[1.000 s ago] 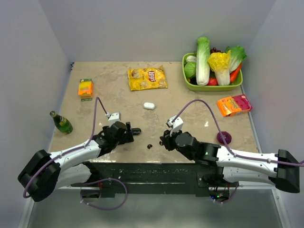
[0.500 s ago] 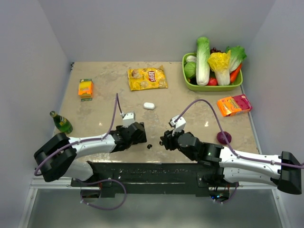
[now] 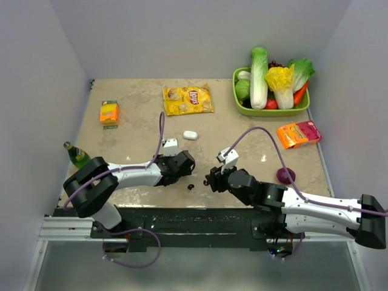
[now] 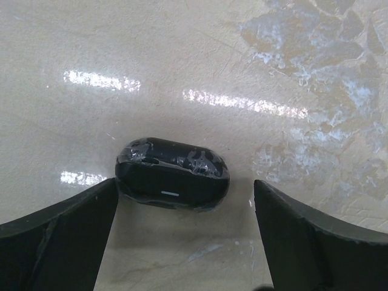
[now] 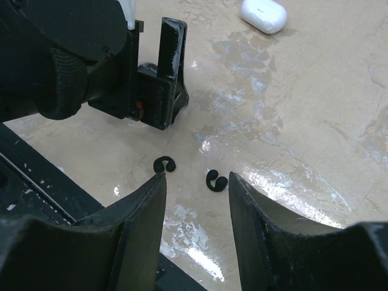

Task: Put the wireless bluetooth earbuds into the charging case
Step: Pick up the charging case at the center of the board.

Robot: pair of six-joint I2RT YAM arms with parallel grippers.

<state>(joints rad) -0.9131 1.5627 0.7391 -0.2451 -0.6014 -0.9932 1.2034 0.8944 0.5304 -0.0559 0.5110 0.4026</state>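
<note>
The ends of the black pill-shaped object (image 4: 173,174) are between both fingers. My left gripper needs to close now, and that would hold the object.
Two dark hook-shaped earbuds (image 5: 163,163) (image 5: 215,180) lie on the table just past my right gripper's (image 5: 195,182) open fingertips; one shows in the top view (image 3: 191,186). No whitish buds are in view. The white charging case (image 3: 190,135) lies closed farther back and also shows in the right wrist view (image 5: 264,13). My left gripper (image 3: 187,162) is open and low over the table. In the left wrist view (image 4: 185,209) a glossy black pill-shaped object (image 4: 173,174) lies between its fingertips, touching the left finger (image 4: 73,224). My right gripper (image 3: 211,180) is empty.
A yellow chips bag (image 3: 188,100) lies at the back. A green basket (image 3: 270,111) of vegetables stands at the back right, with an orange-pink packet (image 3: 298,133) and a purple disc (image 3: 286,176) on the right. A green bottle (image 3: 77,156) and an orange box (image 3: 109,112) are on the left.
My left arm has swung right toward the table's middle, bringing its gripper close to the earbuds and my right gripper. The right arm has barely moved.
</note>
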